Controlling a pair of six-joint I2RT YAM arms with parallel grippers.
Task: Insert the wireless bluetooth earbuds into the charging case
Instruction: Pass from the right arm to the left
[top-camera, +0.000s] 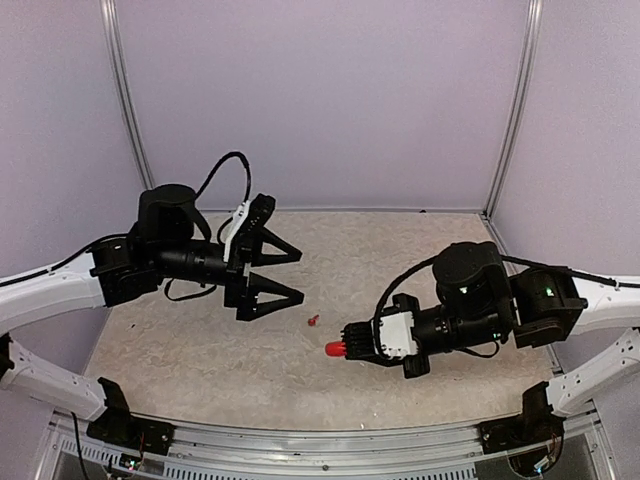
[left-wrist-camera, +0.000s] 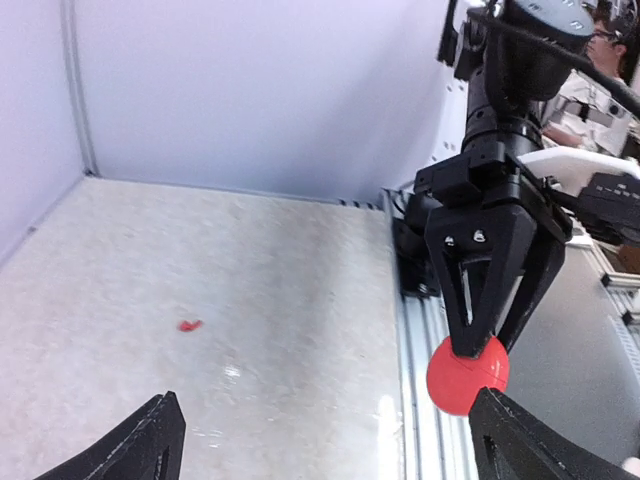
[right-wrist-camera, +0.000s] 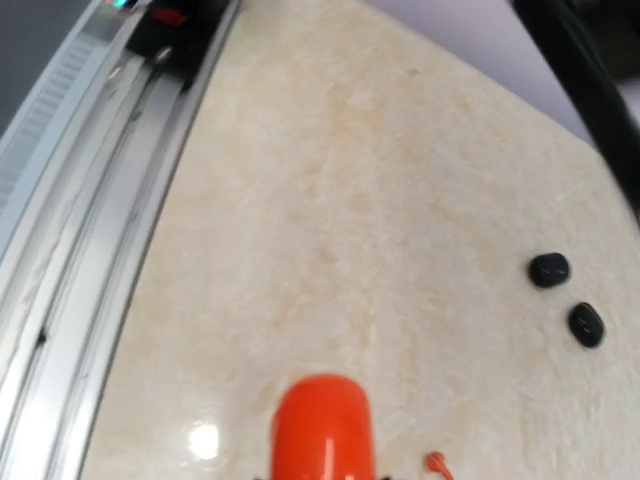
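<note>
The left gripper should next grab the charging case by the exposed end beyond the seam (top-camera: 332, 349) (left-wrist-camera: 461, 383), so the lid stays free to open for the earbuds to be inserted.
My right gripper (top-camera: 343, 349) is shut on a red pebble-like charging case (top-camera: 334, 349), holding it well above the table. From the left wrist the case (left-wrist-camera: 462, 378) shows a seam line and looks closed. In the right wrist view the case (right-wrist-camera: 322, 425) fills the bottom centre. One tiny red earbud (top-camera: 313, 321) lies on the table between the arms, also visible as the red earbud (left-wrist-camera: 189, 325) and the same earbud (right-wrist-camera: 436, 462) beside the case. My left gripper (top-camera: 285, 272) hovers wide open, holding nothing, to the left of the earbud.
Two small black rounded pieces (right-wrist-camera: 549, 270) (right-wrist-camera: 586, 324) lie farther out on the table; I cannot tell what they are. A metal rail (left-wrist-camera: 430, 440) runs along the table's near edge. Pale walls enclose the back and sides.
</note>
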